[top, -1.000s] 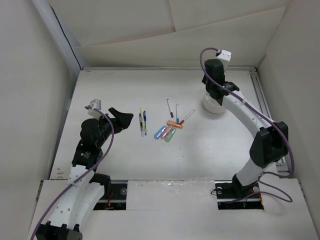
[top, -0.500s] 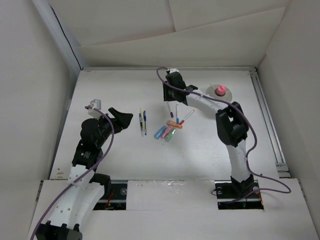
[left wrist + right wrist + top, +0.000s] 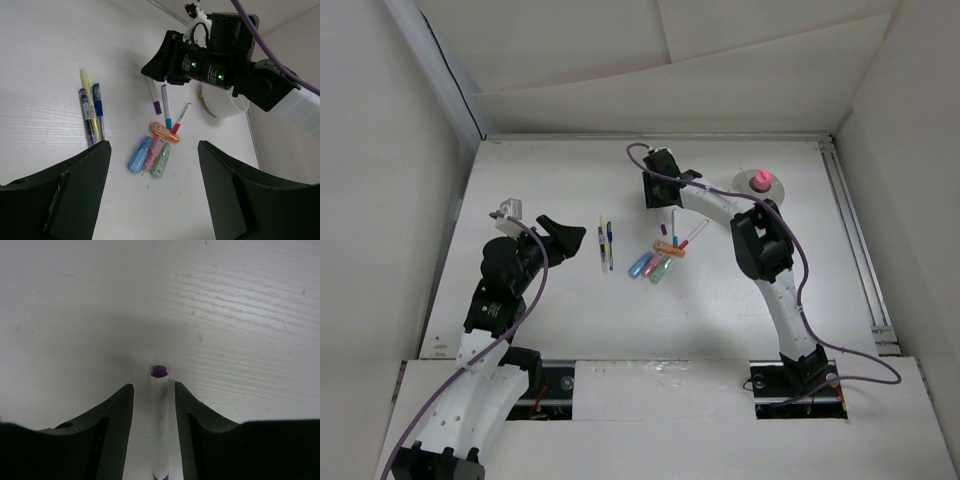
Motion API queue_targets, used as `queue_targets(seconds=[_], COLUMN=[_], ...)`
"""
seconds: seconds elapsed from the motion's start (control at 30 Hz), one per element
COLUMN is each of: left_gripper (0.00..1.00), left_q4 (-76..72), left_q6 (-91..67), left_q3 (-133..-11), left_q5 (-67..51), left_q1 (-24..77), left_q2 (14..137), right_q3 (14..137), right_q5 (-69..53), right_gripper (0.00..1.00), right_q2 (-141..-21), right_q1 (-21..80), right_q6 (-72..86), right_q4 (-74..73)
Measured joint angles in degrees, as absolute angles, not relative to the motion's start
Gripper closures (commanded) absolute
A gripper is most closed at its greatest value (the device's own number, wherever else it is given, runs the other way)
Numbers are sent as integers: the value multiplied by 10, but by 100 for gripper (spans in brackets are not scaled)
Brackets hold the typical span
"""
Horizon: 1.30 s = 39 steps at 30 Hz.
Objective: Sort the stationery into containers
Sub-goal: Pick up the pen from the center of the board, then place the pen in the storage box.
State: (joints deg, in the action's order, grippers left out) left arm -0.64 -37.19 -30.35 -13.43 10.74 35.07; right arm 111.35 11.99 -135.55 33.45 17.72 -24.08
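Note:
I need to close my right gripper now, because in the right wrist view the white pen [image 3: 159, 399] lies between my fingers near its purple end.
My right gripper [image 3: 658, 204] is open and low over the table, its jaws either side of a white pen with purple ends [image 3: 160, 420], with small gaps on both sides. A blue-tipped pen [image 3: 167, 107] and a red-tipped pen [image 3: 182, 117] lie just right of it. The blue [image 3: 640, 265], pink [image 3: 651, 265] and green [image 3: 660, 268] markers lie side by side, with the orange marker [image 3: 669, 249] above them. The yellow pen [image 3: 603, 232] and blue pen [image 3: 610, 245] lie to the left. The white cup [image 3: 775, 190] holds the pink rounded piece [image 3: 760, 179]. My left gripper [image 3: 560, 235] is open, empty and raised.
White walls enclose the table on the left, right and back. A rail [image 3: 850, 230] runs along the right edge. The right arm's forearm [image 3: 720, 205] stretches between the cup and the pens. A third, purple pen [image 3: 86, 115] lies beside the yellow one.
My right arm swung from over the cup leftward to the pens, uncovering the cup with the pink piece inside, then settled around the purple-ended pen. The left arm has not moved.

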Motion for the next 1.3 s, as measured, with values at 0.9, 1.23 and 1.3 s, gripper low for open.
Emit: queue_targets(seconds=[0.9, 1.23, 1.3], left_gripper=[33, 33, 33], left_q4=[-7, -7, -7], left_q6=[-372, -372, -372], left_q3=[-296, -296, -296], left_q5=[-134, -134, -134], left_q1=[107, 107, 107], left_q2=[345, 339, 339], right_q3=[1097, 1010, 1003], right_q5=[47, 201, 241], right_gripper=[100, 100, 100], right_q2=[-1268, -990, -980], right_q1=[267, 129, 117], right_q6=[213, 239, 240], right_q4=[-217, -96, -83])
